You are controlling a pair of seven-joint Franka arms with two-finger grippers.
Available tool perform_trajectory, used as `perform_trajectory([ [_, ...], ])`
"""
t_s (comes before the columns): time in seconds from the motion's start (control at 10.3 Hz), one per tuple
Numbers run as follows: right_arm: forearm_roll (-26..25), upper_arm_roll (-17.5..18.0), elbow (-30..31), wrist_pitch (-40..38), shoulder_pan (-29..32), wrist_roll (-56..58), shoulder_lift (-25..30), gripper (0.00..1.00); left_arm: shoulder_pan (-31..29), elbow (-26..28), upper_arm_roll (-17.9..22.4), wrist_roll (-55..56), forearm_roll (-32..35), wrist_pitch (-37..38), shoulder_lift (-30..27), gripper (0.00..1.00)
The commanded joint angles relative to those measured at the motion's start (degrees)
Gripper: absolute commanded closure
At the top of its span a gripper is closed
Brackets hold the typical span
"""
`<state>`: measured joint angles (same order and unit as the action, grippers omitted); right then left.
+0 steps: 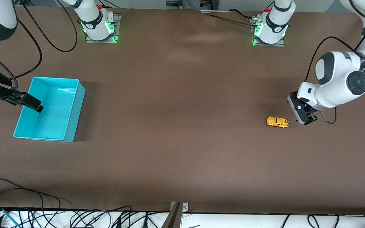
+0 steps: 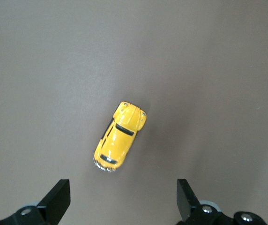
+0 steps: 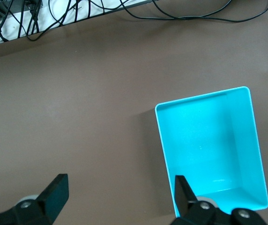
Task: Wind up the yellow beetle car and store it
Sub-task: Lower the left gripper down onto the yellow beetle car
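The rounded hood and tail (image 1: pixel 271 120) of the yellow beetle car slope down at the ends, so my left gripper should grab the car across its facing long sides next.
The yellow beetle car (image 1: pixel 277 122) stands on its wheels on the brown table near the left arm's end. It shows alone in the left wrist view (image 2: pixel 120 137). My left gripper (image 1: pixel 309 121) hovers well above the table near the car, not touching it. It is open (image 2: pixel 123 201), with bare table between its fingers. The turquoise bin (image 1: pixel 76 110) sits empty at the right arm's end. My right gripper (image 1: pixel 38 107) hovers open over the bin's inner rim (image 3: pixel 202 97), toward the table's middle, holding nothing (image 3: pixel 120 197).
Both arm bases (image 1: pixel 98 23) (image 1: pixel 269 28) stand along the table edge farthest from the front camera. Black cables (image 1: pixel 74 218) and a metal bracket (image 1: pixel 177 213) lie along the nearest edge. A wide stretch of brown table separates car and bin.
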<state>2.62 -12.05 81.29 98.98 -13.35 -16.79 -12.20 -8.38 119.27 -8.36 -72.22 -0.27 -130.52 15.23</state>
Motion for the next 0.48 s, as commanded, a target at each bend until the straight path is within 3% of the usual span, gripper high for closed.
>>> perform_trajectory([
  [0.0, 0.6, 0.1, -0.3, -0.7, 0.1, 0.9, 0.4, 0.0, -0.3, 3.4, -0.4, -7.2, 1.1, -10.2, 3.7, 0.0],
  [0.19, 0.6, 0.1, -0.3, -0.7, 0.1, 0.9, 0.4, 0.0, 0.3, 4.2, -0.4, -11.6, 3.2, -16.0, 6.6, 0.0],
  [0.39, 0.6, 0.1, -0.3, -0.8, 0.1, 0.8, 0.4, 0.0, 0.4, 4.3, -0.5, -11.5, 11.2, -18.7, 7.8, 0.0],
])
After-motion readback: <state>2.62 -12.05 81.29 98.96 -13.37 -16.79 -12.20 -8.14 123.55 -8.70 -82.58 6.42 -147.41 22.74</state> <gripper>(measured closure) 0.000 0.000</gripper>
